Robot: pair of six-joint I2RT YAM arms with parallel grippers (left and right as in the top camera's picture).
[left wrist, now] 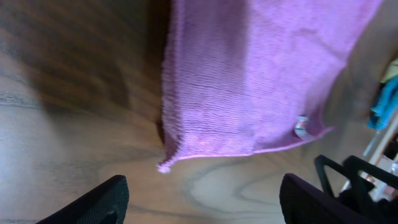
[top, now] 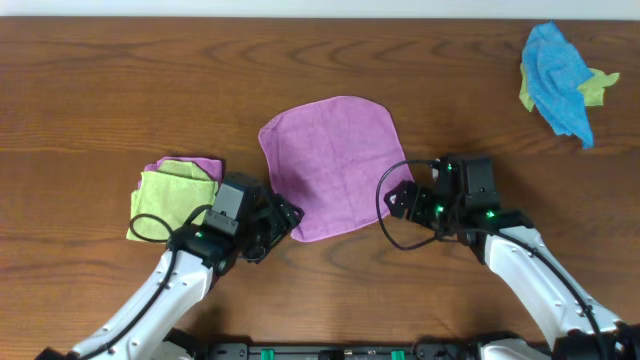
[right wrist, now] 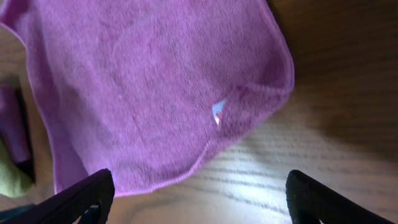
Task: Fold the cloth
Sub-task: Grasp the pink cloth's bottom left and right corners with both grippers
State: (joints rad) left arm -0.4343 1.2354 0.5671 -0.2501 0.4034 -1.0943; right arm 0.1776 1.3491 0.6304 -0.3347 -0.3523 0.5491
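The purple cloth [top: 330,160] needs its near edge folded over its far edge, so my left gripper will grab it by its near corner [top: 298,236] next.
A purple cloth [top: 330,160] lies spread flat in the middle of the wooden table. My left gripper [top: 283,222] is open and empty just off the cloth's near left corner [left wrist: 165,165]. My right gripper [top: 400,195] is open and empty beside the cloth's near right corner [right wrist: 273,87]. In the left wrist view the cloth [left wrist: 255,74] fills the upper frame above my open fingers [left wrist: 202,202]. In the right wrist view the cloth [right wrist: 149,87] lies ahead of my open fingers [right wrist: 199,199], with a small white tag near its edge.
A stack of folded cloths, green [top: 170,198] on top of purple, sits at the left beside my left arm. A crumpled blue and yellow cloth pile [top: 560,80] lies at the far right corner.
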